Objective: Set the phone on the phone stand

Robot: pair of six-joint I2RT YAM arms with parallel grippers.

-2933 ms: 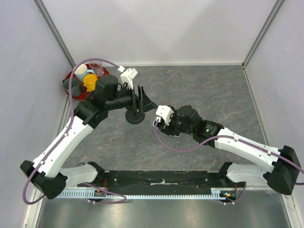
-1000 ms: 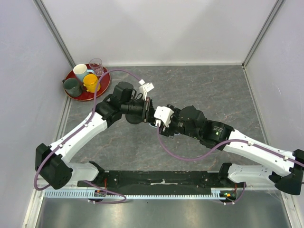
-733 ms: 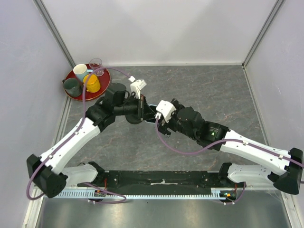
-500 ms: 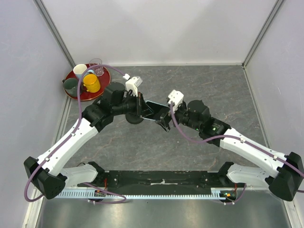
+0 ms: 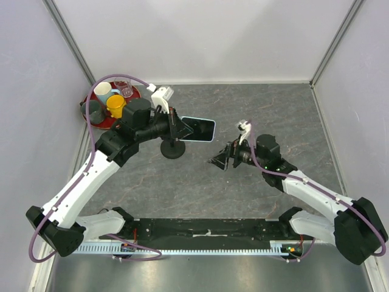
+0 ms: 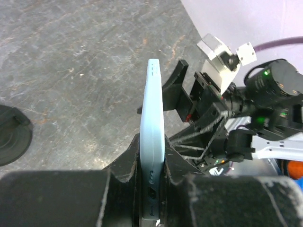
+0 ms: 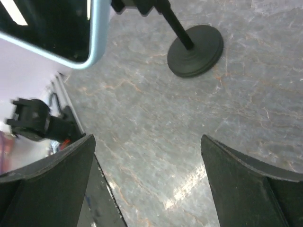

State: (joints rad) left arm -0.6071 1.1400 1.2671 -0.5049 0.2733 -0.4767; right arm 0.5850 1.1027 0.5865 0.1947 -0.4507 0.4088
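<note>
Next, my right gripper reaches the phone and grabs it by its loose end (image 5: 209, 130), so my left gripper, which holds the other end, can let go and take a new grip.
The phone (image 5: 199, 129), black-screened with a light blue case, hangs level in the air just above and right of the phone stand (image 5: 173, 149), a black disc with a short stem. My left gripper (image 5: 179, 128) is shut on the phone's left end. In the left wrist view the phone (image 6: 153, 127) shows edge-on, clamped between the left gripper's (image 6: 152, 158) jaws. My right gripper (image 5: 221, 162) stands open and holds nothing, to the right of the stand and apart from the phone. The right wrist view shows the phone's corner (image 7: 52, 28) and the stand (image 7: 195, 50) beyond the open right gripper (image 7: 149, 165).
A red tray (image 5: 100, 123) sits at the back left with a yellow cup (image 5: 115, 106), a white cup (image 5: 103, 91), a dark green cup (image 5: 91, 110) and a glass (image 5: 126, 90). White walls close in the grey stone-patterned table on three sides.
The two grippers were together over the stand. The right gripper has opened, let go of the phone and drawn back to the right. The left gripper has closed on the phone and taken it over.
</note>
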